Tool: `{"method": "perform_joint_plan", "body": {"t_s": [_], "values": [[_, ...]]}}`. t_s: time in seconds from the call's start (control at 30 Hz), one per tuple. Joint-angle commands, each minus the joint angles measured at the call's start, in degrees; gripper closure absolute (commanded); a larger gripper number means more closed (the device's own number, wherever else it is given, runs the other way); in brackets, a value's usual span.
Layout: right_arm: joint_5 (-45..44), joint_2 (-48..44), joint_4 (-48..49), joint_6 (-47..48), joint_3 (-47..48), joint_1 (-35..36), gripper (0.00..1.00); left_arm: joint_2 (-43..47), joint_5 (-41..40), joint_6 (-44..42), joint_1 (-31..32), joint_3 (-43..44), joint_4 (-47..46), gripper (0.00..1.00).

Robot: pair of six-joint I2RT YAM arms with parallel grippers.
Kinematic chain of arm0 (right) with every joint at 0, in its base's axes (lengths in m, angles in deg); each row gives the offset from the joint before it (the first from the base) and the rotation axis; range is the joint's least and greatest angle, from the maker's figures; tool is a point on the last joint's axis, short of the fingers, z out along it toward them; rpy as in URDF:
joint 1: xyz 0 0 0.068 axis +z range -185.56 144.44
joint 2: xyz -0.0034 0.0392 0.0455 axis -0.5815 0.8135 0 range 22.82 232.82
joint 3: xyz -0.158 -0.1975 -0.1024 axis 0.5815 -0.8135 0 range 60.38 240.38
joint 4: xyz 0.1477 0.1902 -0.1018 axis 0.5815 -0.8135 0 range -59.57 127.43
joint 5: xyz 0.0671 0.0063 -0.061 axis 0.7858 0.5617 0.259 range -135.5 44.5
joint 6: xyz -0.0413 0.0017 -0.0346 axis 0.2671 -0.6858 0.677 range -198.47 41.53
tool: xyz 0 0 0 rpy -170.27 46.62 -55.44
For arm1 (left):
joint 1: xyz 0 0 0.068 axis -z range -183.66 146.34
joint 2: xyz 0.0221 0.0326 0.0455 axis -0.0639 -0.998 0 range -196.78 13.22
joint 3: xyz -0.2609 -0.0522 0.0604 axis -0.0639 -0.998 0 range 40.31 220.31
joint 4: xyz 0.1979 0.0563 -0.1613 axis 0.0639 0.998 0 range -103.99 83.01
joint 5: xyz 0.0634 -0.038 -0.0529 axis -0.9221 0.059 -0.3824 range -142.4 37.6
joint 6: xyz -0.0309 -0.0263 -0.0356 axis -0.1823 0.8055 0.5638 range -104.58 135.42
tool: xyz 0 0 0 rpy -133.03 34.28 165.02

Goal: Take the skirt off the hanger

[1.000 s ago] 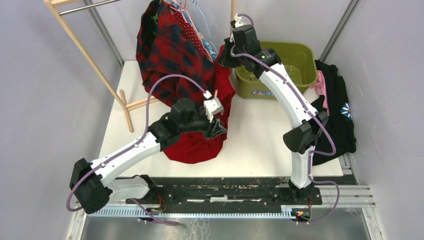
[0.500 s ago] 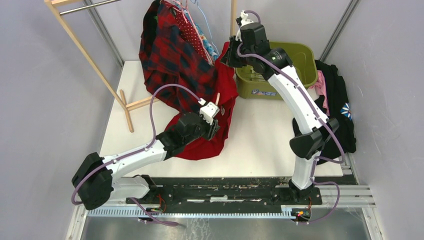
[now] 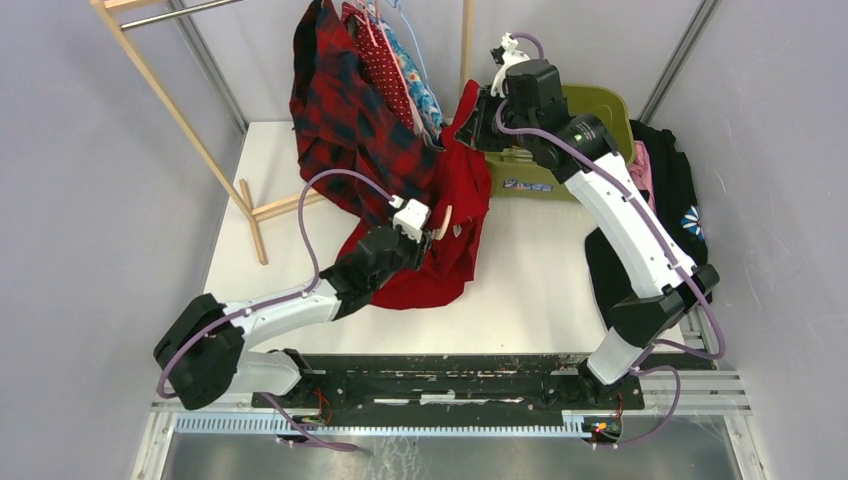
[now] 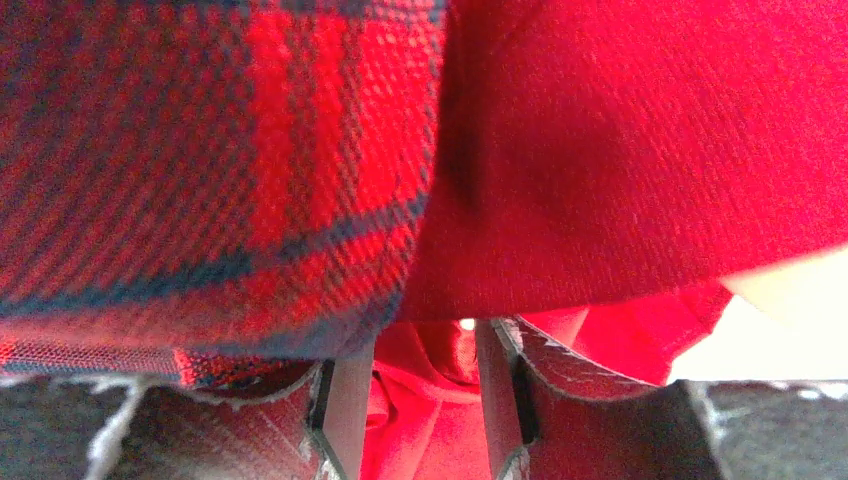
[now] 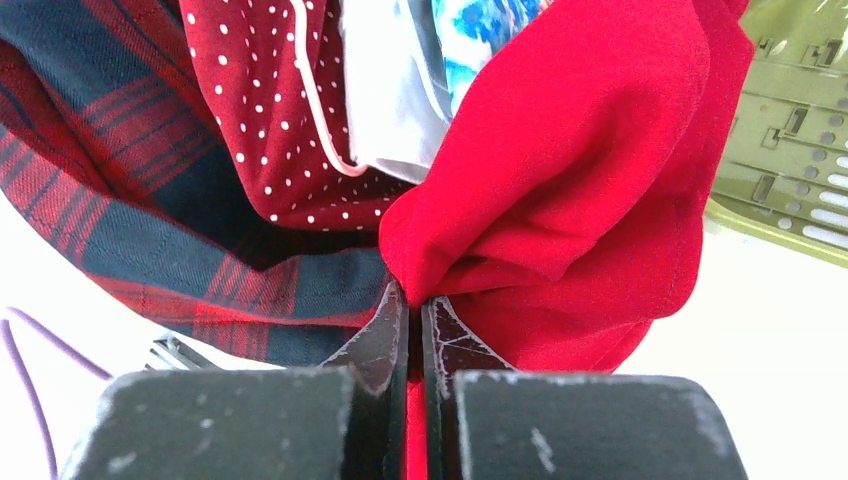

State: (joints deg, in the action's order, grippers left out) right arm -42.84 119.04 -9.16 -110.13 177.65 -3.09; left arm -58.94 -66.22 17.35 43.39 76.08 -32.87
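My left gripper is to close on the wooden hanger (image 3: 429, 248) next, where it sticks out of the skirt's bunched cloth and away from my right gripper's fold, to hold it while my right gripper works the skirt off.
The red skirt (image 3: 450, 250) stretches from the table up to my right gripper (image 3: 478, 105), which is shut on a fold at its top edge. The right wrist view shows the closed jaws (image 5: 415, 295) pinching the red cloth (image 5: 580, 150). My left gripper (image 3: 432, 240) is low in the skirt, beside the pale wooden tip of the hanger (image 3: 446, 213). In the left wrist view its fingers (image 4: 420, 340) stand a little apart with bunched red cloth (image 4: 640, 150) between them. The hanger's body is hidden under the cloth.
A red and navy plaid garment (image 3: 345, 110), a polka-dot one (image 5: 250, 100) and a blue floral one hang on the wooden rack (image 3: 170, 100) right behind the skirt. A green bin (image 3: 610, 110) stands at the back right, with dark clothes (image 3: 680, 220) beside it.
My right gripper has moved up and to the right with the skirt's top, stretching the cloth. My left arm has slid slightly and the hanger tip has tilted right.
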Motion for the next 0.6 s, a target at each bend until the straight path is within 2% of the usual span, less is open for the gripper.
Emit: {"method": "perform_joint_plan", "body": {"t_s": [0.0, 0.2, 0.3, 0.37, 0.5, 0.57], "values": [[1.9, -4.5, 6.9, 0.2, -0.7, 0.1, 0.99, -3.5, 2.4, -1.7, -1.2, 3.8, -8.5, 0.51], [3.0, -3.6, 6.6, 0.5, 0.6, 0.2, 0.99, -5.8, 14.3, 3.8, -1.2, 2.8, -16.6, 0.44], [3.4, -2.4, 6.3, 0.7, 1.5, 0.2, 0.99, -3.4, 16.7, 5.2, -1.2, 1.8, -16.7, 0.42], [3.8, -1.5, 6.1, 0.7, 2.2, 0.2, 0.99, -1.4, 18.4, 6.0, -1.2, 1.2, -15.6, 0.36], [6.0, -0.5, 6.8, -0.3, 3.0, 0.3, 0.99, -0.2, 14.2, 5.8, -1.2, -0.3, -14.3, 0.35], [6.6, -0.3, 7.0, -0.3, 3.1, 0.8, 0.99, -2.6, 10.6, 4.7, -1.2, -0.9, -17.0, 0.36]]}}
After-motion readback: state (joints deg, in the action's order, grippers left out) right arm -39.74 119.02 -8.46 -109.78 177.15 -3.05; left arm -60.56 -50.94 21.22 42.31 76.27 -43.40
